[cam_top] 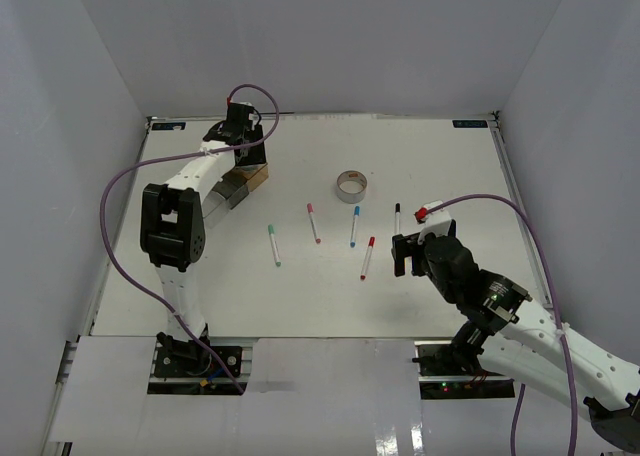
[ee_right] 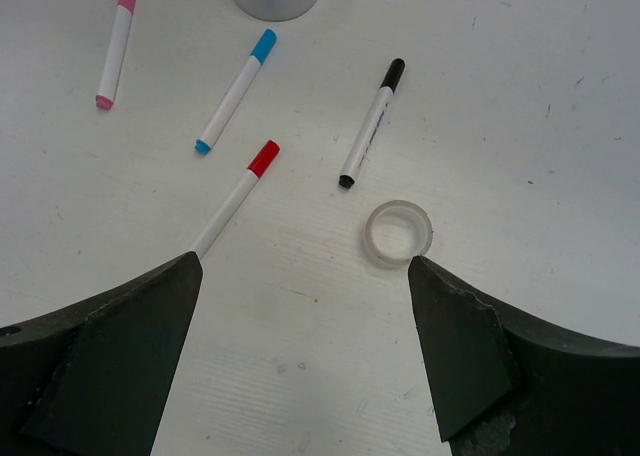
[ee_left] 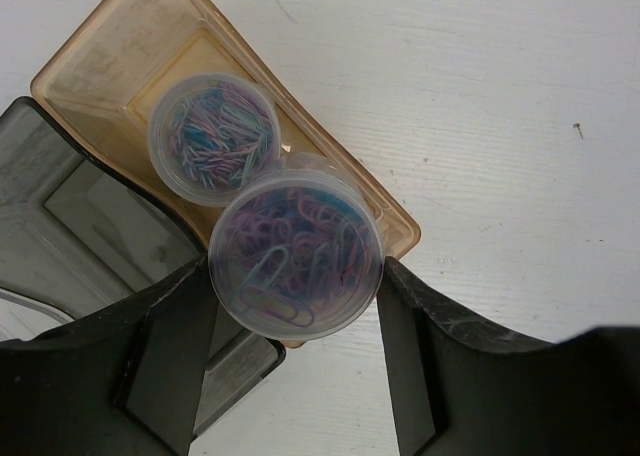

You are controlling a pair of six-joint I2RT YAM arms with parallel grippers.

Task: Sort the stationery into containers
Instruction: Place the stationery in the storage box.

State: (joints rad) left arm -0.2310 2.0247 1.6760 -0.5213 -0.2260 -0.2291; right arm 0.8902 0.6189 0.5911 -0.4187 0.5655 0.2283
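Note:
My left gripper should release the tub now. It hangs over the box's free near end, close beside the second tub, and would end inside the amber-brown box (cam_top: 258,174).
My left gripper (ee_left: 295,316) (cam_top: 248,158) is shut on a round clear tub of paper clips (ee_left: 295,251) and holds it over the near end of the amber-brown box (ee_left: 90,71) (cam_top: 258,174). A second tub of clips (ee_left: 213,138) sits in that box. Green (cam_top: 274,244), pink (cam_top: 314,222), blue (cam_top: 355,226), red (cam_top: 367,257) and black (cam_top: 397,216) capped markers lie on the table. The silvery tape ring (cam_top: 352,185) lies behind them. My right gripper (ee_right: 305,266) (cam_top: 405,254) is open and empty above the table. The small clear tape roll (ee_right: 397,233) lies just by its right fingertip (ee_right: 425,276).
A clear, grey-looking box (ee_left: 70,216) joins the amber one on its left. In the right wrist view the red marker (ee_right: 235,198) runs under the left finger (ee_right: 150,316), with the black marker (ee_right: 370,123), blue marker (ee_right: 235,91) and pink marker (ee_right: 117,43) beyond. White walls enclose the table.

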